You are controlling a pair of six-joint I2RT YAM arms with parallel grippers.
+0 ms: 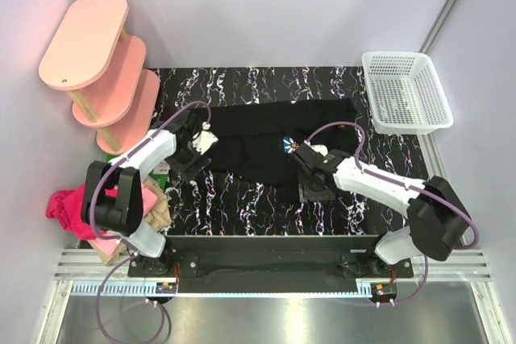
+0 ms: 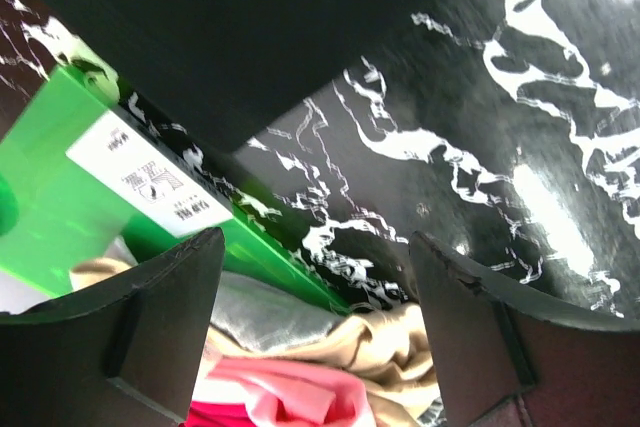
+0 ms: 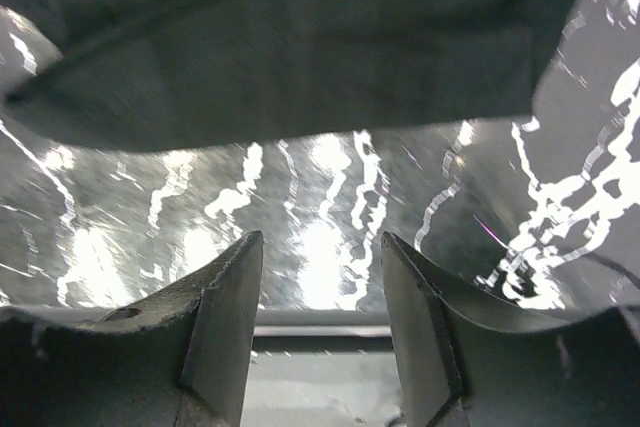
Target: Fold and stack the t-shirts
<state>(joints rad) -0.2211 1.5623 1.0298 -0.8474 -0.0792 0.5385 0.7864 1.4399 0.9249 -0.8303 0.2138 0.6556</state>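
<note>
Next, the right gripper grabs the black t-shirt [image 1: 258,130] by its near edge [image 1: 295,184]. Then I fold that side of the t-shirt over toward its far edge.
A black t-shirt [image 1: 258,130] with a small white daisy print [image 1: 289,145] lies spread across the far middle of the marbled table. My left gripper [image 1: 192,163] is open and empty at the shirt's left edge; in its wrist view the fingers [image 2: 170,292] of the gripper [image 2: 315,242] frame the tan [image 2: 400,332] and pink [image 2: 290,387] shirts, with the black shirt [image 2: 270,37] above. My right gripper [image 1: 310,183] is open and empty at the shirt's near right edge. Its wrist view [image 3: 320,239] shows the black cloth [image 3: 300,47] just beyond the fingertips.
A heap of magenta [image 1: 68,207], pink [image 1: 147,197] and tan [image 1: 161,215] shirts sits at the table's left edge beside a flat green packet [image 2: 70,187]. A white basket [image 1: 403,90] stands at the far right. A pink three-tier shelf [image 1: 105,70] stands at the far left.
</note>
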